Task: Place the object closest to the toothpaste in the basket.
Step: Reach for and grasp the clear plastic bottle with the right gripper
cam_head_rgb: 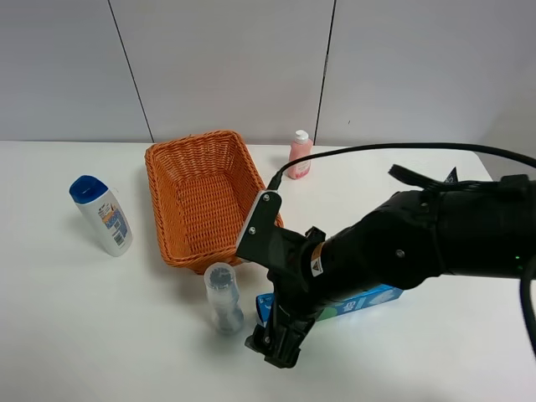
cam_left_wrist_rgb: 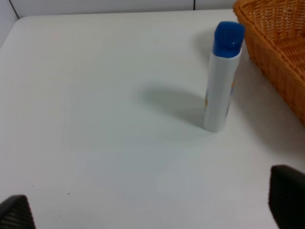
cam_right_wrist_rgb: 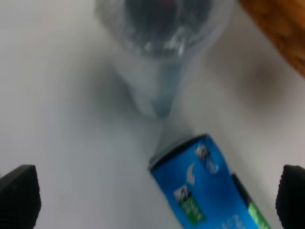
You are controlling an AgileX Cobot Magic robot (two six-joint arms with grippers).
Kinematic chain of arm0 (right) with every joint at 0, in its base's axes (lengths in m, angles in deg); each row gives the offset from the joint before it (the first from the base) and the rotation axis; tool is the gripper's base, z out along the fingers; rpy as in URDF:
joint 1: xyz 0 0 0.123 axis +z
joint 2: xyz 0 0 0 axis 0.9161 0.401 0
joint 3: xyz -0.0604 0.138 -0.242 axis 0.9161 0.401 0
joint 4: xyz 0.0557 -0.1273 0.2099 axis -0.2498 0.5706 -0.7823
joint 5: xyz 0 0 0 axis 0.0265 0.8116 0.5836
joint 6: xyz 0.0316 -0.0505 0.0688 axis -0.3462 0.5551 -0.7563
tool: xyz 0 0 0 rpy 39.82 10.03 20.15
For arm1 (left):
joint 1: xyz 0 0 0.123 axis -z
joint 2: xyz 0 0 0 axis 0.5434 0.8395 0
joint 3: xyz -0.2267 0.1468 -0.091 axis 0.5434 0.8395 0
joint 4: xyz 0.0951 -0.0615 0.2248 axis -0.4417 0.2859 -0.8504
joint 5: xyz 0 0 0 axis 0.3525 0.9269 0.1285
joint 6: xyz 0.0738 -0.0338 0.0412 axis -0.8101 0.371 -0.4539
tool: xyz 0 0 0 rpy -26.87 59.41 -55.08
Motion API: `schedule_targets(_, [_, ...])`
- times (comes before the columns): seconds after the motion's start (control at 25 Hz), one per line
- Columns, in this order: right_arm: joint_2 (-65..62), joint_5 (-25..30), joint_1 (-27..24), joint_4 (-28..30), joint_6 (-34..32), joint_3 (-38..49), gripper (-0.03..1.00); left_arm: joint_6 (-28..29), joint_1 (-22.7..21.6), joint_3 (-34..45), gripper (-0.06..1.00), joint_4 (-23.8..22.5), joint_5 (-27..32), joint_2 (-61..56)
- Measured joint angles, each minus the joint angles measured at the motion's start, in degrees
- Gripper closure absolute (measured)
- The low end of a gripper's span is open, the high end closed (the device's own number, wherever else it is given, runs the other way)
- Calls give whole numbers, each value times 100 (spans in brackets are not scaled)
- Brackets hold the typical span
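I next need to grab the clear plastic bottle by its body [cam_head_rgb: 224,301] [cam_right_wrist_rgb: 157,76] with my right gripper, to put the object closest to the toothpaste in the basket.
A blue toothpaste box [cam_head_rgb: 368,300] lies flat on the white table, in front of the orange wicker basket [cam_head_rgb: 180,251]. A clear plastic bottle [cam_head_rgb: 223,297] stands right beside the box's left end. My right gripper [cam_head_rgb: 275,345] hangs low over that end, just right of the clear bottle. In the right wrist view the right gripper [cam_right_wrist_rgb: 155,198] is open and empty, with the clear bottle [cam_right_wrist_rgb: 162,47] ahead, the toothpaste box [cam_right_wrist_rgb: 205,191] between the fingers and the basket [cam_right_wrist_rgb: 281,33] at the corner. My left gripper [cam_left_wrist_rgb: 152,205] is open and empty above bare table.
A white bottle with a blue cap [cam_head_rgb: 102,215] stands left of the basket; it also shows in the left wrist view [cam_left_wrist_rgb: 221,78], with the basket's wall [cam_left_wrist_rgb: 276,43] beside it. A pink bottle [cam_head_rgb: 300,155] stands behind the basket's right corner.
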Motion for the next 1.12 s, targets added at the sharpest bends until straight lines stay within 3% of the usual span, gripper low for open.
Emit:
schedule_targets(0.24, [143, -615, 60, -473, 0, 0, -3, 0, 0, 0, -5, 0, 0, 0])
schedule_targets(0.76, [699, -1578, 399, -817, -200, 0, -3, 0, 0, 0, -5, 0, 0, 0])
schedule_targets(1.12, [981, -1689, 442, -913, -608, -349, -1, 0, 0, 0, -5, -19, 0, 0])
